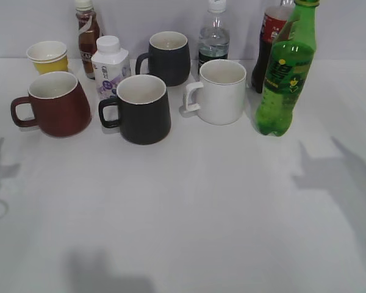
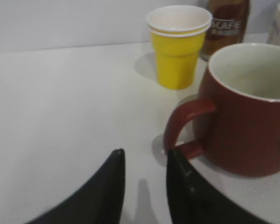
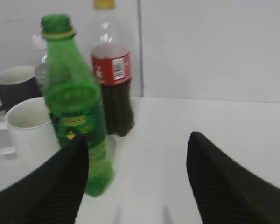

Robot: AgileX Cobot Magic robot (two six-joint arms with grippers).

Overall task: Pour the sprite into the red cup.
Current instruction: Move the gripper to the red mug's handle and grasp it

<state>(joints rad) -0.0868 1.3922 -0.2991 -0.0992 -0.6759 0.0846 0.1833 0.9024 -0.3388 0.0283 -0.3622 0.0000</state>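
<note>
The red cup's round body (image 1: pixel 64 110) is wider than the gripper's open fingers. The red cup needs to be grabbed by its slim handle (image 1: pixel 16 112) with my left gripper next.
The sprite (image 1: pixel 287 79), a green bottle with its cap on, stands upright at the back right of the white table, beside the white mug. It also shows in the right wrist view (image 3: pixel 72 102). My right gripper (image 3: pixel 137 140) is open and empty, just right of the bottle and short of it. The red cup (image 1: pixel 55 104) stands at the left, handle pointing left. In the left wrist view the red cup (image 2: pixel 252 135) is close, and my left gripper (image 2: pixel 144 158) is open and empty with its right fingertip next to the handle. Neither gripper shows clearly in the exterior view.
Around them stand a yellow paper cup (image 1: pixel 49 56), a coffee bottle (image 1: pixel 87 33), a white milk bottle (image 1: pixel 110 67), two black mugs (image 1: pixel 143 110) (image 1: pixel 169 58), a water bottle (image 1: pixel 214 36), a white mug (image 1: pixel 222 91) and a cola bottle (image 1: pixel 269 36) behind the sprite.
</note>
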